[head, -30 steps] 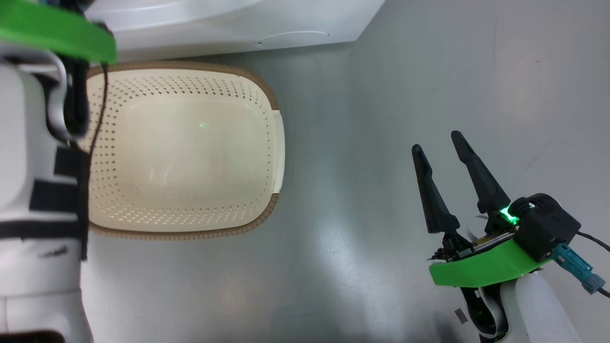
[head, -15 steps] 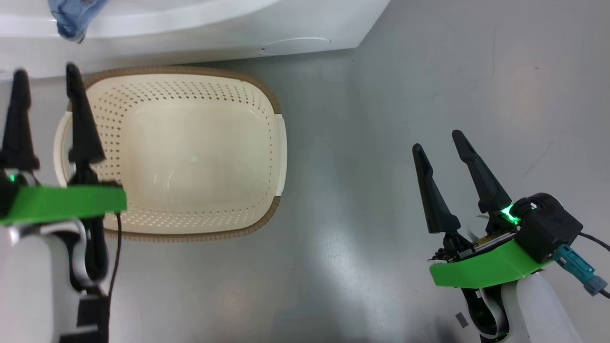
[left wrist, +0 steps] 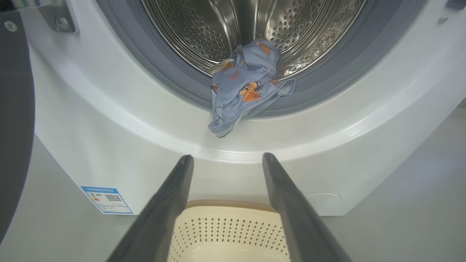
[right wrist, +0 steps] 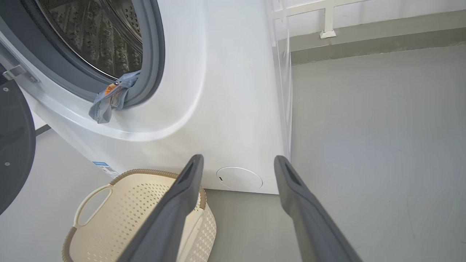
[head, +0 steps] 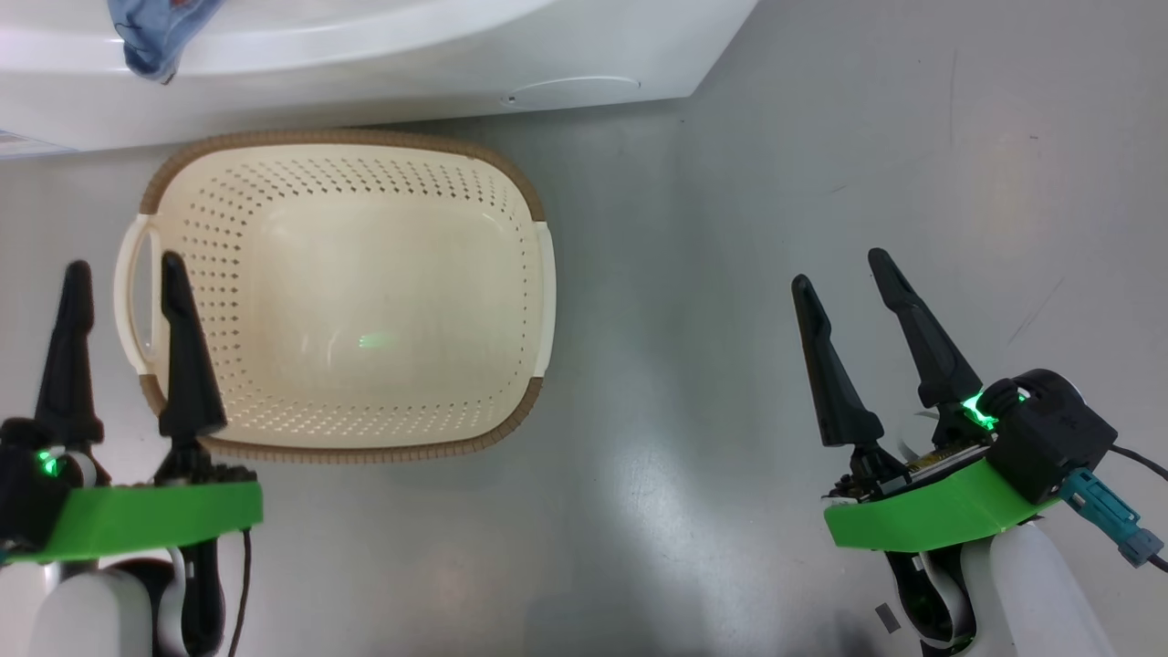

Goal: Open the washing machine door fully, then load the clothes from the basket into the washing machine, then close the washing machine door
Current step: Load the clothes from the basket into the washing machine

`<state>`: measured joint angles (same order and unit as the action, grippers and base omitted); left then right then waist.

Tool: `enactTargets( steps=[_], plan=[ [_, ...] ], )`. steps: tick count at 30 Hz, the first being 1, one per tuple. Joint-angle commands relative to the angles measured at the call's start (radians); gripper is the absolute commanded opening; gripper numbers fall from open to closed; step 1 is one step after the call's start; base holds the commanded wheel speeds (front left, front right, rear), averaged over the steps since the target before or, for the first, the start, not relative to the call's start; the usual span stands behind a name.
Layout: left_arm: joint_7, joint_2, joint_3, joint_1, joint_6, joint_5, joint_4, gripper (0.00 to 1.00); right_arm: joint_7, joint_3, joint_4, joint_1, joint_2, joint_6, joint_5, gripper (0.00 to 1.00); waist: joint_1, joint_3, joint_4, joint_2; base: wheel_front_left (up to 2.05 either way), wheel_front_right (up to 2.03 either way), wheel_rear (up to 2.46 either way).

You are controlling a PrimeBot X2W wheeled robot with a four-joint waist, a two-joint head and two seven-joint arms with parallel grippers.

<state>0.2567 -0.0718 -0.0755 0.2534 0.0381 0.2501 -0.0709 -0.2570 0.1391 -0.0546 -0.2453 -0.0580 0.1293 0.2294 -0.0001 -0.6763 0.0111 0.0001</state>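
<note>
The light blue clothes need to go fully into the drum, so my left gripper should grab them next by their overhanging end and tuck them in.
The cream basket stands empty on the grey floor, right in front of the white washing machine. The light blue clothes lie in the drum mouth and hang out over the grey gasket onto the white front. The washing machine door stands swung open at the left. My left gripper is open and empty beside the basket's left handle. My right gripper is open and empty over bare floor, well right of the basket. The clothes also hang at the top left of the head view.
The washer's round filter cap sits low on its front, near the basket. A blue energy sticker is at the lower left of the front. Bare grey floor stretches right of the basket. A wall base and white frame lie beyond.
My left arm has drawn back from the washer opening, down to the basket's left side, open and empty. The right gripper has stayed put. The camera has shifted slightly.
</note>
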Motion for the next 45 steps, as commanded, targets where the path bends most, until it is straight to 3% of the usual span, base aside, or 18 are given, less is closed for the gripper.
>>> enactTargets(
  steps=[1,13,30,45],
  plan=[
    [0.005,-0.013,-0.038,-0.036,-0.009,-0.009,-0.032,1.00,-0.005,0.019,-0.024,0.038,0.008,0.001,-0.009,1.00,0.0001,0.000,0.000,-0.0001,0.00,0.00,0.00],
    [0.005,0.002,-0.051,-0.086,-0.032,0.002,-0.049,1.00,-0.005,0.020,-0.014,0.038,0.008,0.001,-0.008,1.00,0.0001,0.007,0.002,-0.0001,0.00,0.00,0.00],
    [0.005,0.007,-0.020,-0.028,-0.017,0.008,-0.017,1.00,-0.005,0.022,-0.006,0.035,0.008,0.001,0.002,1.00,0.0001,0.010,0.006,-0.0001,0.00,0.00,0.00],
    [-0.086,-0.089,-0.011,0.192,0.007,0.003,0.048,1.00,-0.005,0.035,0.003,0.023,0.008,0.001,0.013,1.00,0.0001,0.007,0.029,-0.0001,0.00,0.00,0.00]
  ],
)
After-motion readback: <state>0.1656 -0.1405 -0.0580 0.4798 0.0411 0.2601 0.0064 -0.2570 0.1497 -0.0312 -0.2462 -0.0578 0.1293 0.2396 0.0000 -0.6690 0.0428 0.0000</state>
